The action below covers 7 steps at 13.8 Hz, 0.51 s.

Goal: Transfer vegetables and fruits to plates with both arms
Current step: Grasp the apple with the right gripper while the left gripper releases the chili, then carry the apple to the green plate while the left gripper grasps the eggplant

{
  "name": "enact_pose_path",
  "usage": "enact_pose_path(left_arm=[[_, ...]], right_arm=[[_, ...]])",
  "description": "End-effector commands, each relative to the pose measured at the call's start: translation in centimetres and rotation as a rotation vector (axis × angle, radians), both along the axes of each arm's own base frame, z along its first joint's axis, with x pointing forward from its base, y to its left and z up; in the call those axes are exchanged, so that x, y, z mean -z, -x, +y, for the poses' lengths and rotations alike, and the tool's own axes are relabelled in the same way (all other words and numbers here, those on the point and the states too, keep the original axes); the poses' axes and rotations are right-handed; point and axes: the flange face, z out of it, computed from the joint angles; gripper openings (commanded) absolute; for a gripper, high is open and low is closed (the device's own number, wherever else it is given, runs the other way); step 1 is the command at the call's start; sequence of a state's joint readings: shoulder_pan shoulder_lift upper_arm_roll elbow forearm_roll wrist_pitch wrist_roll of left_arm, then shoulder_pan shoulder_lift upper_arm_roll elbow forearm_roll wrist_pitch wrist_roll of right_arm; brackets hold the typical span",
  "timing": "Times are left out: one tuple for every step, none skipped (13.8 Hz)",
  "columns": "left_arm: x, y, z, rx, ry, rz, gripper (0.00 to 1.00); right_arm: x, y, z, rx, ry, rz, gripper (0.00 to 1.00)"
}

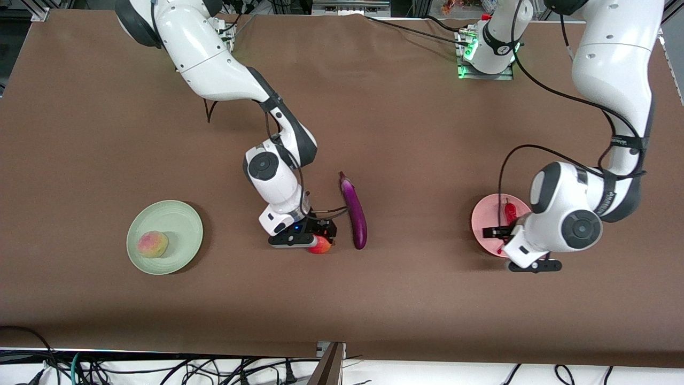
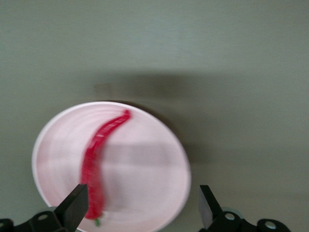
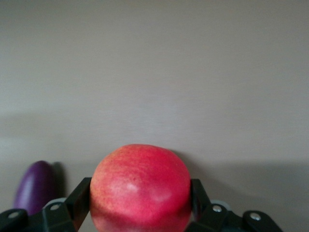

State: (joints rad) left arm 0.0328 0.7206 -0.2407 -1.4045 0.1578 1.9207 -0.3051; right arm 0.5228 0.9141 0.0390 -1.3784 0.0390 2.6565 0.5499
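I should pick up the purple eggplant by the middle of its body [image 1: 354,212] with my left gripper next, to move it onto the pink plate.
My right gripper [image 1: 315,240] [image 3: 140,199] is down at mid-table and shut on the round red fruit [image 1: 322,246] [image 3: 140,181], one finger on each side. The purple eggplant [image 1: 354,211] [image 3: 34,186] lies on the cloth just beside it, toward the left arm's end. My left gripper [image 1: 505,247] [image 2: 142,209] hangs open over the pink plate [image 1: 483,222] [image 2: 145,159]. The red chili pepper [image 1: 508,211] [image 2: 99,154] lies free on that plate. The peach [image 1: 153,244] rests on the mint green plate [image 1: 179,224] toward the right arm's end.
A brown cloth [image 1: 427,310] covers the whole table. Cables hang along the table edge nearest the front camera. Bare cloth stretches between the eggplant and the pink plate, and between the green plate and the right gripper.
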Motion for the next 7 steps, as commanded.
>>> enact_pose_path(left_arm=[[-1.5,1.7,-7.6,-0.111,0.056,0.027,1.00],[-0.5,2.3,-9.9,-0.172,0.095,0.058,1.00],[0.6,3.3,-13.8,-0.214,0.145,0.082,1.00],[0.9,4.2,-17.5,-0.252,0.173,0.065,1.00],[1.2,5.0,-20.8,-0.306,0.181,0.040,1.00],[1.6,6.0,-23.5,-0.368,0.174,0.036,1.00],[2.5,7.2,-26.1,-0.409,0.164,0.038,1.00]], right_arm=[[-5.0,-2.1,-5.6,-0.061,0.107,0.095,0.19],[-6.1,-2.6,-7.8,-0.079,0.134,0.138,0.19],[-7.0,-3.1,-10.0,-0.098,0.156,0.170,0.19],[-7.7,-3.6,-12.0,-0.127,0.176,0.194,0.19],[-7.8,-4.1,-14.3,-0.164,0.195,0.216,0.19],[-8.0,-4.7,-16.9,-0.202,0.208,0.230,0.19],[-7.9,-5.3,-19.9,-0.245,0.221,0.252,0.19]])
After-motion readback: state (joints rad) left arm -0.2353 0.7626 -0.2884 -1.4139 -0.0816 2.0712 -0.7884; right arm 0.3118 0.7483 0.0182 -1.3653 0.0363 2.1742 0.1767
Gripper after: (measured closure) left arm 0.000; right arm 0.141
